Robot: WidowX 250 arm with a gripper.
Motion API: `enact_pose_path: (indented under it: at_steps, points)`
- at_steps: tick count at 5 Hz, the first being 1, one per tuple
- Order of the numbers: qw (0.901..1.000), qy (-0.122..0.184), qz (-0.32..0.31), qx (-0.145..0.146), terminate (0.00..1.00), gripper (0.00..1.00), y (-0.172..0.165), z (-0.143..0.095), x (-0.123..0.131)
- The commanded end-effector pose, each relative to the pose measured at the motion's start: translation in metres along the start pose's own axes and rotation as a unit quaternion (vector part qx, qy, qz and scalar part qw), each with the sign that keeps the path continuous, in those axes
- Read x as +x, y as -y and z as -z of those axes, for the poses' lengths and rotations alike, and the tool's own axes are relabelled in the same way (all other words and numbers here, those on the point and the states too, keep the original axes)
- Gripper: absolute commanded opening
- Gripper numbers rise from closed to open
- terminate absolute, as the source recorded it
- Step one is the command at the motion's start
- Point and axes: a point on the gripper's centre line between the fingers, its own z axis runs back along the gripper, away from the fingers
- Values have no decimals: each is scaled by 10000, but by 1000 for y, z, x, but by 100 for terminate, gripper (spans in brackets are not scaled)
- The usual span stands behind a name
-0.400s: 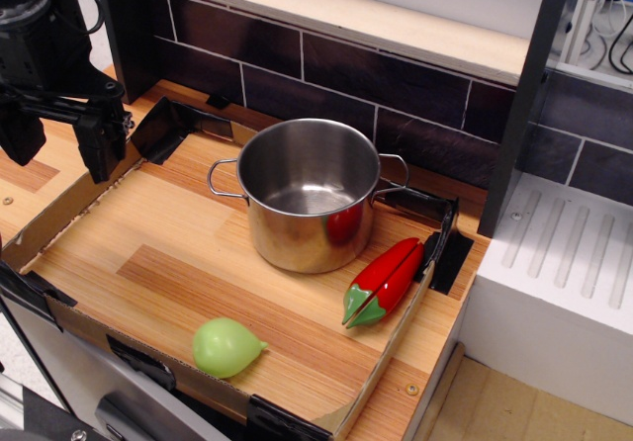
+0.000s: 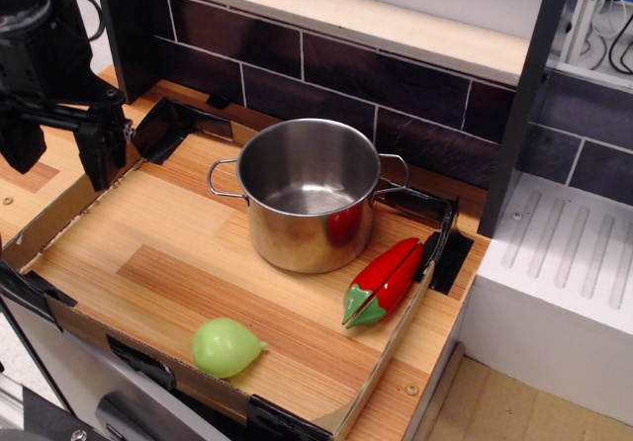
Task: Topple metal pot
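I need to topple the pot over, so I should grip it by its open steel rim [image 2: 338,126] next.
The metal pot [image 2: 309,196] stands upright in the middle of a wooden tray, shiny steel with two thin wire loop handles at its left and right rim. My gripper [image 2: 59,154] hangs at the far left, over the tray's left edge, well apart from the pot. Its two black fingers [image 2: 101,152] are spread wide and hold nothing.
A red toy pepper [image 2: 386,281] lies right of the pot by the tray's right wall. A green toy vegetable [image 2: 226,347] lies near the front edge. The tray rim [image 2: 59,214] is low cardboard. A dark tiled wall [image 2: 396,90] rises behind, a white block [image 2: 564,283] stands to the right.
My gripper has shifted slightly to the right and down. The pot and the toys have not moved.
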Motion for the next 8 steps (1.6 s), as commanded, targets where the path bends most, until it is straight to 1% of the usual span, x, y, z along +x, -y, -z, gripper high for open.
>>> enact_pose_path:
  at_steps: [1, 2, 3, 4, 5, 6, 7, 8]
  points:
    - [9996, 230, 60, -144, 0, 100, 35, -45, 18]
    - [9994, 186, 146, -237, 0, 100, 56, -54, 20]
    - [9985, 107, 180, -500, 0, 100, 83, -73, 21]
    - [9973, -12, 262, -692, 0, 100, 109, -82, 22]
    - [9954, -40, 510, -816, 0, 100, 125, -74, 18]
    - [9932, 122, 556, -1016, 0, 100, 147, -62, 26]
    - [9946, 93, 338, -972, 0, 100, 167, -48, 44]
    - [9962, 132, 394, -760, 0, 100, 182, -29, 47]
